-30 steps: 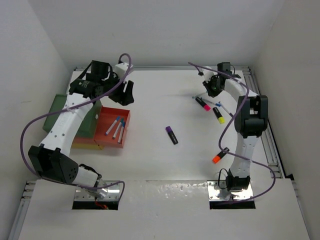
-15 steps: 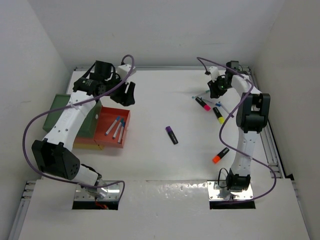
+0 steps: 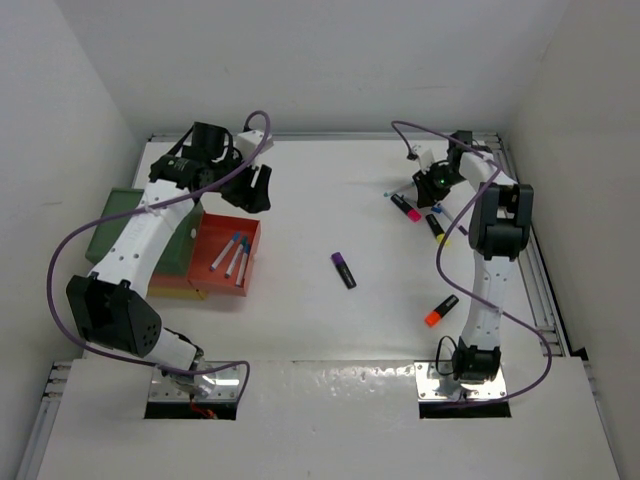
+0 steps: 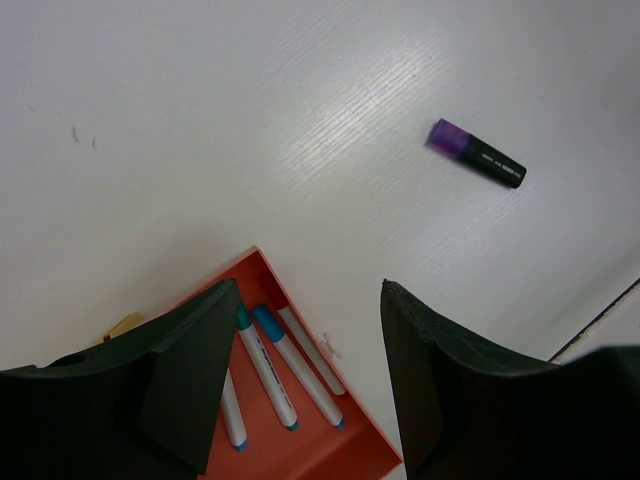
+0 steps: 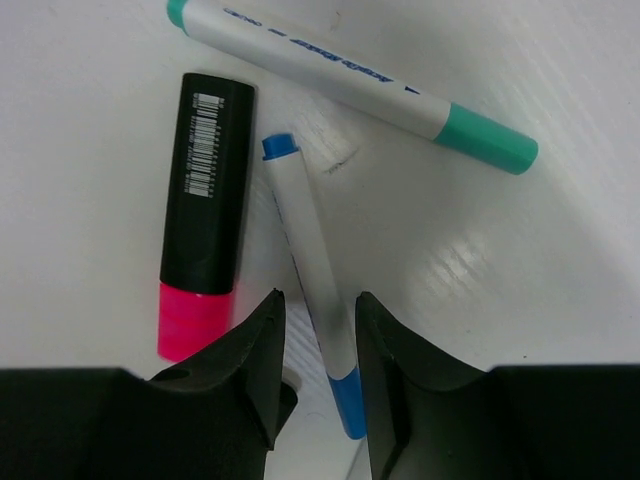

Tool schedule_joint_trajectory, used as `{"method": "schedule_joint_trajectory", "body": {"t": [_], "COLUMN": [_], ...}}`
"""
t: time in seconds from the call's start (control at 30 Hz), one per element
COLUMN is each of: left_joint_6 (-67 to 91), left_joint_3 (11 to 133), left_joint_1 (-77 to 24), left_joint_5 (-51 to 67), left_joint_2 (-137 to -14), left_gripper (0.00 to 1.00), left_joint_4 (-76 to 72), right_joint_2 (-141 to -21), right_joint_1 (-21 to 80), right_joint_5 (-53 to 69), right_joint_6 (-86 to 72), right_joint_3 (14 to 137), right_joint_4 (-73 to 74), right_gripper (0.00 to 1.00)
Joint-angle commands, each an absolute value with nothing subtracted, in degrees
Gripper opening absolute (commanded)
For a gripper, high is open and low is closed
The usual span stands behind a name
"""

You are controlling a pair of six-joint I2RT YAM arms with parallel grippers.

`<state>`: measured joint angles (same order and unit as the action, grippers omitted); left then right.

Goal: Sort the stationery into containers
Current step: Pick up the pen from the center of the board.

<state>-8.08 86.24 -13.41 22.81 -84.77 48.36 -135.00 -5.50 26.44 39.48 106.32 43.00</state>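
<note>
The white pen's body runs lengthwise between my fingers, the pink highlighter outside, so closing now would catch the pen. It is time for my right gripper to close.
My right gripper (image 3: 432,190) is at the far right, low over a cluster of stationery. It is open (image 5: 318,295), its fingers either side of a white pen with blue ends (image 5: 305,240) that lies on the table. A pink highlighter (image 5: 203,205) lies to its left and a green-capped pen (image 5: 340,80) beyond it. My left gripper (image 3: 255,188) hangs open and empty (image 4: 309,285) over the far corner of the red-orange tray (image 3: 252,232), which holds three pens (image 4: 268,368). A purple highlighter (image 3: 343,269) lies mid-table.
A dark green tray (image 3: 115,225) sits left of the red-orange one, with a yellow tray (image 3: 170,290) partly under them. An orange highlighter (image 3: 440,311) lies by the right arm. A yellow highlighter (image 3: 437,228) is partly hidden near the right gripper. Walls close in on three sides.
My right gripper has swung from the back right down onto the pen cluster and its fingers have drawn closer together. The left gripper has shifted slightly.
</note>
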Motion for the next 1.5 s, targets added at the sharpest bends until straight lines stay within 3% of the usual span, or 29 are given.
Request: {"method": "schedule_joint_trajectory", "body": {"t": [0.0, 0.43, 0.6, 0.97, 1.17, 1.47], "left_joint_6": [-7.6, -8.2, -8.1, -7.0, -6.6, -25.1], "left_joint_3": [85.4, 87.8, 87.1, 86.6, 80.9, 78.2], "left_joint_1": [-12.9, -12.2, -12.1, -7.6, -7.2, -17.8], "left_joint_5": [22.8, 21.4, 21.9, 29.0, 35.5, 35.8], "left_joint_2": [-84.1, -85.6, -85.4, -83.9, -79.4, -77.1], "left_gripper": [0.65, 0.66, 0.66, 0.65, 0.65, 0.65], "left_joint_4": [47.7, 48.3, 48.3, 44.0, 31.2, 28.7], "right_joint_2": [-135.8, -134.8, -132.6, -126.3, -120.9, -113.3], "right_joint_1": [-6.0, -4.6, -4.0, -4.2, -3.2, 1.6], "right_joint_5": [27.5, 23.6, 23.8, 28.5, 33.0, 48.4], "right_joint_6": [41.3, 53.3, 54.6, 43.1, 39.5, 32.3], "right_joint_3": [109.7, 103.3, 98.7, 101.9, 103.3, 98.3], "right_joint_4": [43.3, 47.4, 45.6, 39.8, 42.8, 55.3], "right_gripper": [0.34, 0.14, 0.0, 0.0, 0.0, 0.0]}}
